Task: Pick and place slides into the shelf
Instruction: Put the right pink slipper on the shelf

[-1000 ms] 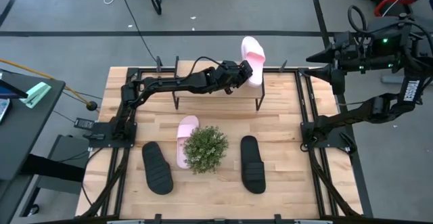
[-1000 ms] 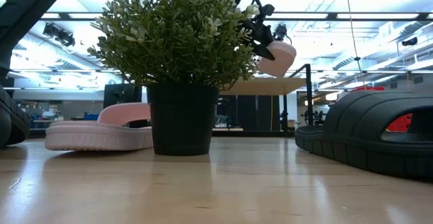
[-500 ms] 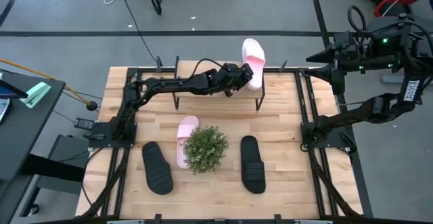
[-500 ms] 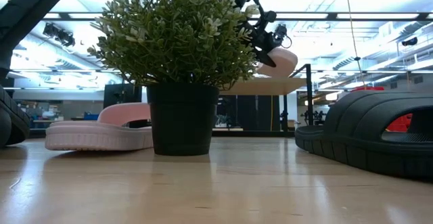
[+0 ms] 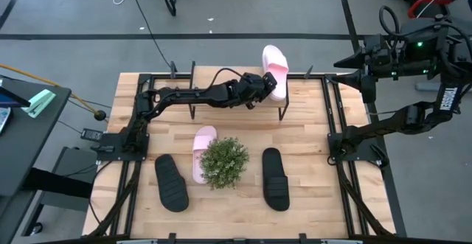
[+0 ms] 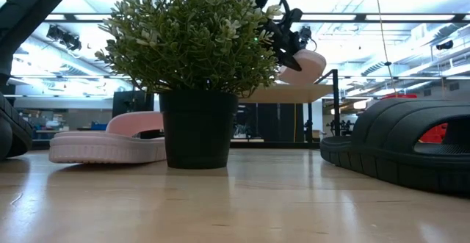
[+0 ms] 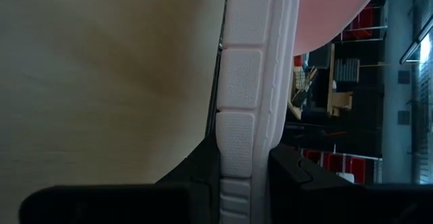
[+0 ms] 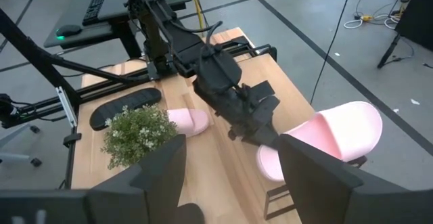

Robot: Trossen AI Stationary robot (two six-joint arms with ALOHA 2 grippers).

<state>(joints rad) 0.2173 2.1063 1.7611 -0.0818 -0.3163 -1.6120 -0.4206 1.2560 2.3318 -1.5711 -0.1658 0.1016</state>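
The slide's white sole lies along the shelf board in the left wrist view and would rest there, so my left gripper opens now.
My left gripper [image 5: 262, 84] is shut on a pale pink-and-white slide [image 5: 274, 67] over the right end of the shelf [image 5: 221, 82], a light-wood board on thin black legs at the table's far side. The low view shows this slide [image 6: 305, 65] just above the board [image 6: 294, 92]; I cannot tell whether it touches. A second pink slide [image 5: 203, 152] and two black slides [image 5: 170, 183] [image 5: 275, 178] lie flat on the table. My right gripper [image 8: 230, 176] is open and empty, raised beyond the table's right edge. My left gripper pinches the slide's white textured sole [image 7: 240, 136] between its two fingers [image 7: 298, 176], at the slide's end nearest the arm. The fingers come from the table's left, slanting down. The slide's far end reaches past the shelf's far edge [image 8: 352, 122].
A potted green plant [image 5: 223, 163] stands mid-table between the slides on the table. Black rails [image 5: 335, 126] run along the table's left and right sides. The shelf's left part [image 5: 206, 78] is bare.
My left gripper has carried the pink slide a little lower over the shelf's right end. The slide has tipped from nose-down to more level. The gripper has stayed shut on it.
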